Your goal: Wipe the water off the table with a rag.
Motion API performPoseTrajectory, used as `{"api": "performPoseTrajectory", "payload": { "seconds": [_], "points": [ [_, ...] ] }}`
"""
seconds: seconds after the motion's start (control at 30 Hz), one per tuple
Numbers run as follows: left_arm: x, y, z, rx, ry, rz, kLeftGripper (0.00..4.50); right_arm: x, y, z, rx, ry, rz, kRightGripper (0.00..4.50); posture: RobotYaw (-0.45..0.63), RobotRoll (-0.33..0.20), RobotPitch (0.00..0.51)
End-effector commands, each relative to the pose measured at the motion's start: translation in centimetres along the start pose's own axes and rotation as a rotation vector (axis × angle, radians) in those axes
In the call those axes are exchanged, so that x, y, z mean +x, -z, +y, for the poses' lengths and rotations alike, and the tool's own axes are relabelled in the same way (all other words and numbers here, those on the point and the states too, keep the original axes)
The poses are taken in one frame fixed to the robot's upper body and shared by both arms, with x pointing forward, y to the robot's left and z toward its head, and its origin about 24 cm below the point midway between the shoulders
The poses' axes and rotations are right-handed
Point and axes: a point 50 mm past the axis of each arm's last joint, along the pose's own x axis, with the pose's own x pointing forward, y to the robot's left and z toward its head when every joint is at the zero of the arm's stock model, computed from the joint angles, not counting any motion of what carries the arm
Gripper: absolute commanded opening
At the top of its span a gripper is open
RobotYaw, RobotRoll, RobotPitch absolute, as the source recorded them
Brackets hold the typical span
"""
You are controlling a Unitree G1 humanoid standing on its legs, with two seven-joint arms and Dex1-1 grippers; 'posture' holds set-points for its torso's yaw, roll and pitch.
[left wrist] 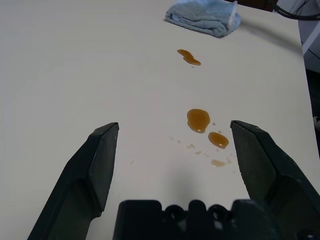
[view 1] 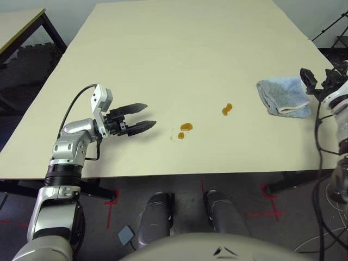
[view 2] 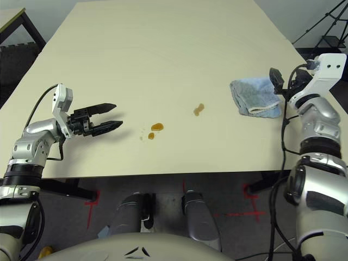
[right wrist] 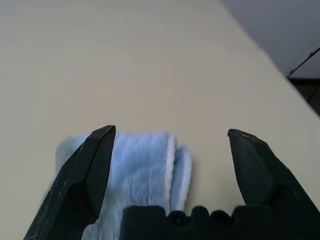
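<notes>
My right gripper will next take hold of the light blue rag by its fold [view 1: 298, 95] [right wrist: 145, 167], so that the rag can wipe off the amber drops.
On the pale beige table [view 1: 190, 54], two amber drops of sauce-like liquid [view 1: 186, 126] lie near the front middle, and a third drop [view 1: 227, 109] sits further right. The folded light blue rag [view 1: 284, 96] rests near the right edge. My left gripper [view 1: 149, 115] hovers open just above the table, left of the paired drops and pointing at them; the left wrist view has the drops [left wrist: 198, 120] between and ahead of its fingers. My right gripper [right wrist: 170, 131] is open at the rag's right side, with the rag [right wrist: 140, 165] below its fingers and nothing held.
A smaller tan-topped table [view 1: 16, 27] stands off the far left corner. A black tripod [view 2: 326, 27] and cables stand beyond the table's right edge. The far half of the table is bare beige surface.
</notes>
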Motion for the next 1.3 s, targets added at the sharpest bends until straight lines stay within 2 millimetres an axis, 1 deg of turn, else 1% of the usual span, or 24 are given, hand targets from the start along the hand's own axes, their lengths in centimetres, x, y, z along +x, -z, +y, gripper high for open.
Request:
{"api": "performPoseTrajectory", "payload": {
  "seconds": [0.03, 0.23, 0.5, 0.53, 0.73, 0.83, 0.93, 1.27, 1.3],
  "points": [
    [0.0, -0.2, -0.1, 0.026, 0.017, 0.028, 4.5, 0.6, 0.3, 1.0, -0.022, -0.066, 0.132, 4.48, -0.15, 0.0, 0.128],
    [0.3, -0.1, -0.3, 0.03, 0.018, 0.024, 4.5, 1.1, 1.7, 1.2, -0.043, -0.05, 0.285, 4.48, -0.14, 0.0, 0.125],
    [0.1, -0.1, -0.7, 0.028, 0.017, 0.024, 4.5, 1.6, 2.3, 1.4, -0.051, -0.017, 0.37, 4.48, -0.13, 0.0, 0.123],
    [0.1, -0.2, -0.7, 0.028, 0.016, 0.023, 4.5, 1.7, 2.4, 1.4, -0.051, -0.017, 0.379, 4.48, -0.12, 0.0, 0.116],
    [0.1, -0.4, -0.7, 0.03, 0.014, 0.021, 4.5, 1.8, 3.9, 2.4, -0.032, -0.068, 0.478, 4.48, -0.13, 0.0, 0.112],
    [0.1, -0.4, -0.7, 0.03, 0.015, 0.023, 4.5, 1.8, 4.3, 2.8, -0.03, -0.098, 0.505, 4.48, -0.13, 0.0, 0.112],
    [0.2, -0.4, -0.7, 0.031, 0.019, 0.028, 4.5, 1.9, 4.3, 2.9, -0.024, -0.106, 0.495, 3.93, -0.14, 0.0, 0.111],
    [0.3, -0.4, -0.4, 0.035, 0.012, 0.032, 4.5, 1.9, 3.7, 3.1, -0.004, -0.157, 0.442, 0.22, -0.14, 0.0, 0.117],
    [0.3, -0.4, -0.4, 0.036, 0.011, 0.032, 4.5, 1.9, 3.7, 3.1, 0.002, -0.165, 0.438, 0.01, -0.14, 0.0, 0.117]
  ]
}}
